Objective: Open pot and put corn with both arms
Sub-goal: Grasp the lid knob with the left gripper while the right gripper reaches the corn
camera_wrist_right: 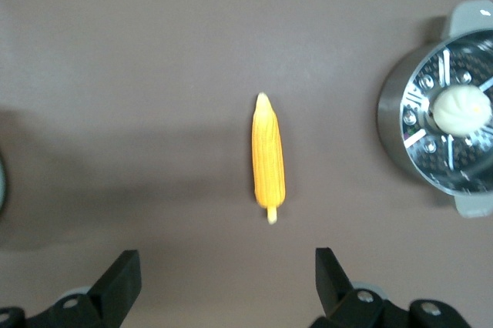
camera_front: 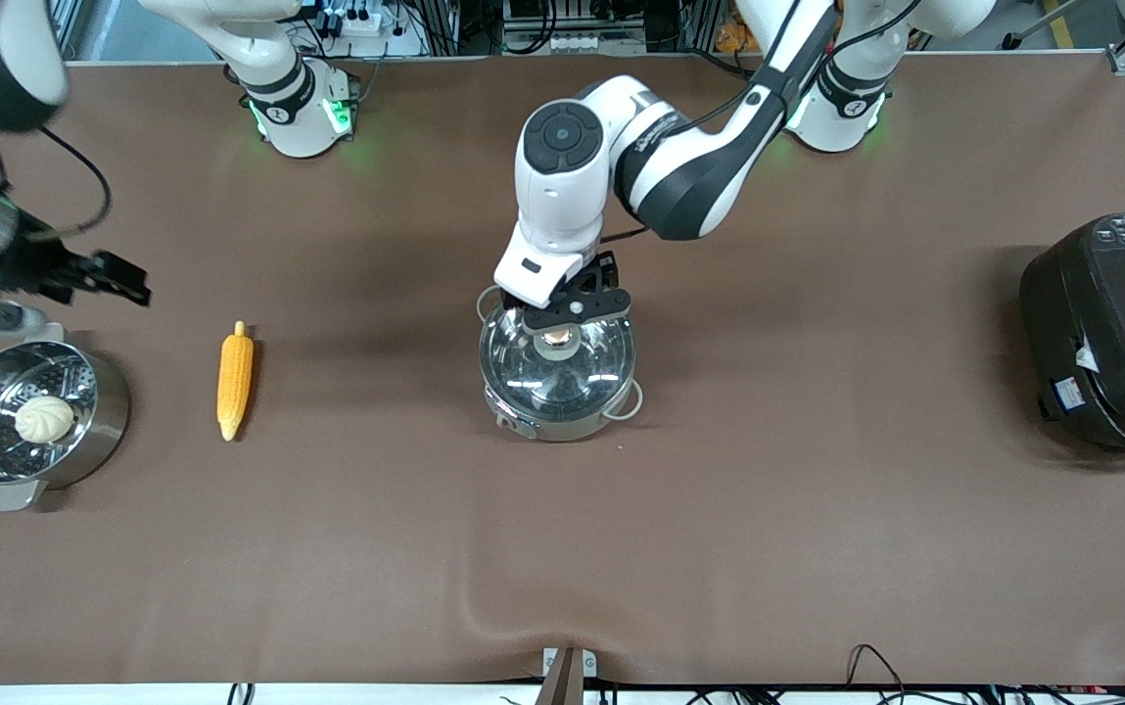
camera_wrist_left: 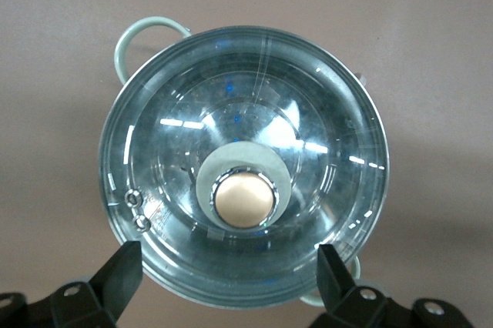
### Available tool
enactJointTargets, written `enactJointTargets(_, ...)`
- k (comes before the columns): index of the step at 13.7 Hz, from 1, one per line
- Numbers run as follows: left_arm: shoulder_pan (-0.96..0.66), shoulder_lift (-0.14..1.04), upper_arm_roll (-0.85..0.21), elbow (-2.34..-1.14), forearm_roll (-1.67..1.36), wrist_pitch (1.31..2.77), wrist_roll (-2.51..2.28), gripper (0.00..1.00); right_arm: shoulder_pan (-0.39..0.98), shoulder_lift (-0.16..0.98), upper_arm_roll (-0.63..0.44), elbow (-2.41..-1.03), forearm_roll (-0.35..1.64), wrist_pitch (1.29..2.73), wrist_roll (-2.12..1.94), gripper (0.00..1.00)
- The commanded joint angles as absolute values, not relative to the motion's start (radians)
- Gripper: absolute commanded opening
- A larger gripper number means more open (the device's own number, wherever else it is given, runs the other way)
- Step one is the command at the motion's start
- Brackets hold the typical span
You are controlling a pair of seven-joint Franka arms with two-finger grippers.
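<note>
I should grab the glass lid by its copper knob (camera_wrist_left: 243,199) with my left gripper next. Then the pot can be opened.
The shiny steel pot (camera_front: 562,427) with wire loop handles stands mid-table, its glass lid (camera_front: 523,367) with the copper knob (camera_front: 556,340) on it. My left gripper (camera_front: 570,315) hangs open just over the lid. In the left wrist view its fingers (camera_wrist_left: 115,276) stand wide apart over the lid's rim (camera_wrist_left: 246,97), on either side of the knob (camera_wrist_left: 243,199). The corn (camera_front: 234,380) lies on the table toward the right arm's end. My right gripper (camera_front: 121,279) is open and empty in the air near it. The right wrist view shows the corn (camera_wrist_right: 268,158) ahead of the gripper (camera_wrist_right: 226,278).
A steel pot with flat tab handles and a perforated insert (camera_front: 82,446) holds a pale bun (camera_front: 43,419) beside the corn, at the right arm's end. A large black rice cooker (camera_front: 1110,333) stands at the left arm's end.
</note>
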State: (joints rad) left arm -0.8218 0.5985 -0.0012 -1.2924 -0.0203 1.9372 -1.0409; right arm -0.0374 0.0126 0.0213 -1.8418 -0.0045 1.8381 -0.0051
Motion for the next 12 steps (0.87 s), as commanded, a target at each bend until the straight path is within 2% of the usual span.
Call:
enactJointTargets(1, -0.836, 0.626, 0.021, -1.256, -0.026, 1.947, -1.055, 1.00, -0.080, -0.012, 0.018, -2.020, -0.005, 2.038, -0.072, 1.00)
enactJointTargets(3, -0.835, 0.644, 0.021, -1.256, -0.028, 1.947, -1.052, 1.00, -0.083, -0.005, 0.018, -2.162, -0.006, 2.234, -0.075, 1.00)
enactJointTargets(5, -0.833, 0.658, 0.021, -1.256, -0.028, 1.948, -1.051, 1.00, -0.078, 0.033, 0.018, -2.262, -0.006, 2.325, -0.077, 1.00)
enactJointTargets(9, -0.834, 0.675, 0.021, -1.258, -0.028, 1.980, -1.054, 0.97, -0.066, 0.202, 0.020, -2.278, -0.017, 2.375, -0.093, 1.00)
enactJointTargets(12, -0.825, 0.692, 0.023, -1.258, -0.028, 2.005, -1.049, 0.94, -0.084, 0.264, 0.018, -2.276, -0.018, 2.457, -0.214, 1.00)
